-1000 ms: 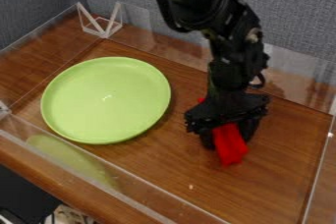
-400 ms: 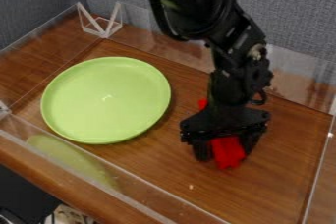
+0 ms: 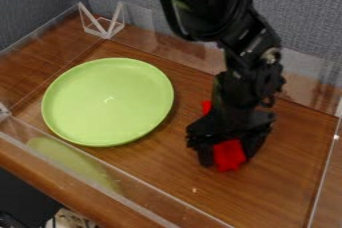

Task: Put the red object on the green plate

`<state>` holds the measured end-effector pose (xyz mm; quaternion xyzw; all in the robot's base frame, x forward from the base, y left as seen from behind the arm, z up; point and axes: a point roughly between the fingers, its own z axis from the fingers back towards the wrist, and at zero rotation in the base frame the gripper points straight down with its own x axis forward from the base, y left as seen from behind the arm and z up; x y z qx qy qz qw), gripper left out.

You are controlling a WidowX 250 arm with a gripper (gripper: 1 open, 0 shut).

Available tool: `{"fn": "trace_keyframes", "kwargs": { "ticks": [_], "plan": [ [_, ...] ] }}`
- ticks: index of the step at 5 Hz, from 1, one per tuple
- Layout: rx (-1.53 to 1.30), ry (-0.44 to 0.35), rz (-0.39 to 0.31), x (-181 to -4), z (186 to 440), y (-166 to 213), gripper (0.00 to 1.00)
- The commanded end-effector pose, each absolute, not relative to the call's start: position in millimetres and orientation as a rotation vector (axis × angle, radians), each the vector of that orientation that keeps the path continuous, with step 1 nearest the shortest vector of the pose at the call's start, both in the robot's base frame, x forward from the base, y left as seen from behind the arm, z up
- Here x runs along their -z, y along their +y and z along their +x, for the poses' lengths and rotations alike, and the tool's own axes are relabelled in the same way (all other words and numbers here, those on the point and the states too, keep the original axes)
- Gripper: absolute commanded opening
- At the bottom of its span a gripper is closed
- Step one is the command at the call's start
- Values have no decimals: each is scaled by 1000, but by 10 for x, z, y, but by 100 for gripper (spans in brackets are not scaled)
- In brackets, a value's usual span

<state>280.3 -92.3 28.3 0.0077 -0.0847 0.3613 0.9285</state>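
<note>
My gripper takes hold of the red object by its middle next, to put it on the green plate (image 3: 107, 99).
The red object (image 3: 229, 155) lies on the wooden table to the right of the green plate (image 3: 107, 99), mostly covered by the arm. Only its near end and a small bit at the far side show. My black gripper (image 3: 226, 144) points straight down over it, open, with a finger on either side of the red object's near end. The plate is bare and sits well apart, to the left.
A clear acrylic wall (image 3: 160, 197) runs along the table's front and sides. A clear acrylic corner brace (image 3: 102, 19) sits at the back left corner. Bare wood lies between plate and red object.
The gripper has dropped lower around the red object and shifted slightly toward the front; the arm's upper part leaned right. The red object's near end shifted slightly left, and the plate stayed put.
</note>
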Motion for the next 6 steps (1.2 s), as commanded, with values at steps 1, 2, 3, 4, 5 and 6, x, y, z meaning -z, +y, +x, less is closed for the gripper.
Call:
{"fn": "trace_keyframes", "kwargs": {
  "ticks": [1, 2, 3, 4, 5, 6],
  "plan": [
    [-842, -204, -2, -334, 2927, -1001, 100],
    [-819, -206, -5, -363, 2875, -969, 0],
    [-776, -233, -39, -639, 2811, -847, 0],
    [-796, -259, -84, -980, 2760, -622, 0],
    [-872, -270, -98, -1198, 2646, -244, 0],
    [-931, -286, -80, -1222, 2533, 115, 0]
  ]
}}
